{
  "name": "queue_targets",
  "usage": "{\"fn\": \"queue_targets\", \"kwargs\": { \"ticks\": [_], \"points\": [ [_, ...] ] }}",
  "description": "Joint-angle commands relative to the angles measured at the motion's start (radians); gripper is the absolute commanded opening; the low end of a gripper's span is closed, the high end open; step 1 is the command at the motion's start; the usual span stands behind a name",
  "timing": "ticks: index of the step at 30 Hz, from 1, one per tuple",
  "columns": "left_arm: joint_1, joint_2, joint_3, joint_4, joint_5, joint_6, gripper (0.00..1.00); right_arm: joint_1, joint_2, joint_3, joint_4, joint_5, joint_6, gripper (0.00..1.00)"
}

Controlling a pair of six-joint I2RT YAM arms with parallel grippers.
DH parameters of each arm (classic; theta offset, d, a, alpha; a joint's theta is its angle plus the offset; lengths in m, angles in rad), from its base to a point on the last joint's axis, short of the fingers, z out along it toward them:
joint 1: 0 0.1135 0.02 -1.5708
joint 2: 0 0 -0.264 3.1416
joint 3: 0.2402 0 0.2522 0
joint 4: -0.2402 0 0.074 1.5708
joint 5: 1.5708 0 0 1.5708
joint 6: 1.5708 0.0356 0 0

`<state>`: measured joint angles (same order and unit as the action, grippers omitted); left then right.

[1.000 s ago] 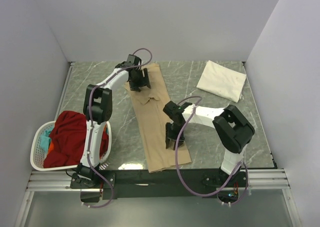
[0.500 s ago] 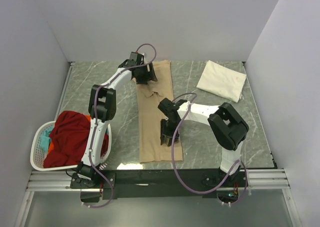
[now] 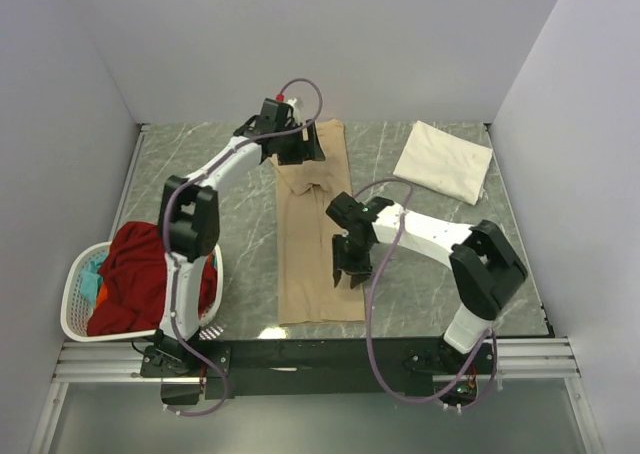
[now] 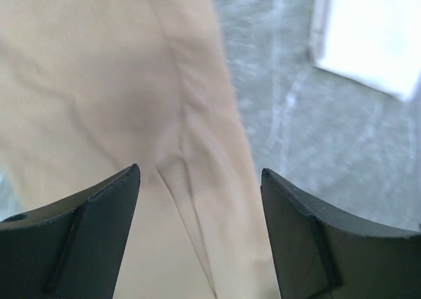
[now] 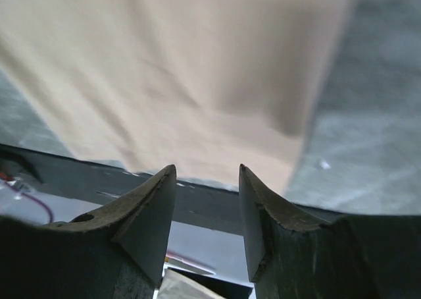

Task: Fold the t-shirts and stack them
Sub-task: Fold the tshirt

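The right gripper takes hold of the tan t-shirt's front hem corner (image 3: 358, 316), farther from the basket, next, to fold that end over the folded t-shirt.
A tan t-shirt (image 3: 312, 244), folded into a long narrow strip, lies down the middle of the table. My left gripper (image 3: 300, 149) hovers over its far end. In the left wrist view the gripper (image 4: 198, 170) is open, with creased tan cloth (image 4: 118, 95) below the jaws. My right gripper (image 3: 350, 272) is at the strip's right edge, near the front. In the right wrist view it (image 5: 207, 167) is open and empty, with the tan shirt (image 5: 184, 68) beyond it. A cream-white folded t-shirt (image 3: 443, 161) lies at the back right and also shows in the left wrist view (image 4: 375, 35).
A white laundry basket (image 3: 75, 304) stands at the front left with a red shirt (image 3: 145, 274) heaped in it and teal cloth (image 3: 93, 268) beside the red. The table's front edge and rail (image 3: 330, 349) run just below the tan shirt's hem. Walls close in three sides.
The tan shirt has swung from slanting across the table to lying straight. My left gripper moved right along the far end. My right gripper moved left, then back a little to the right.
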<state>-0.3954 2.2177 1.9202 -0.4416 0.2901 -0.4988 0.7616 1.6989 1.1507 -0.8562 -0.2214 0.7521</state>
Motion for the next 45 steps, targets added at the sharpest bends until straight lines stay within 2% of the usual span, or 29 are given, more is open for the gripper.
{"fn": "queue_targets", "kwargs": {
  "ticks": [1, 5, 9, 12, 17, 23, 31, 37, 43, 44, 45],
  "points": [
    [-0.003, -0.222, -0.11, 0.014, -0.017, 0.0, 0.8, 0.007, -0.094, -0.1, -0.043, 0.062, 0.042, 0.5],
    [-0.04, -0.433, -0.327, -0.034, -0.087, -0.013, 0.79, 0.007, -0.177, -0.198, -0.024, 0.088, 0.085, 0.5],
    [-0.089, -0.63, -0.672, -0.019, -0.141, -0.082, 0.77, 0.007, -0.219, -0.278, 0.022, 0.08, 0.092, 0.5],
    [-0.14, -0.777, -0.875, -0.008, -0.187, -0.158, 0.76, 0.007, -0.228, -0.309, 0.039, 0.076, 0.066, 0.5],
    [-0.238, -0.944, -1.097, -0.02, -0.241, -0.291, 0.75, 0.007, -0.237, -0.345, 0.094, 0.053, 0.049, 0.5],
    [-0.329, -1.024, -1.214, -0.04, -0.279, -0.409, 0.74, 0.007, -0.231, -0.393, 0.141, 0.03, 0.03, 0.47],
    [-0.428, -0.978, -1.238, -0.094, -0.287, -0.481, 0.71, 0.01, -0.199, -0.428, 0.203, -0.033, 0.003, 0.4],
    [-0.453, -0.963, -1.259, -0.14, -0.332, -0.549, 0.65, 0.016, -0.205, -0.468, 0.217, -0.052, 0.007, 0.3],
    [-0.461, -0.929, -1.29, -0.14, -0.306, -0.569, 0.62, 0.019, -0.196, -0.477, 0.218, -0.062, 0.0, 0.15],
    [-0.461, -0.925, -1.3, -0.126, -0.299, -0.569, 0.61, 0.019, -0.196, -0.476, 0.218, -0.062, -0.002, 0.12],
    [-0.464, -0.92, -1.303, -0.117, -0.283, -0.567, 0.55, 0.019, -0.194, -0.474, 0.218, -0.064, -0.003, 0.12]
  ]
}}
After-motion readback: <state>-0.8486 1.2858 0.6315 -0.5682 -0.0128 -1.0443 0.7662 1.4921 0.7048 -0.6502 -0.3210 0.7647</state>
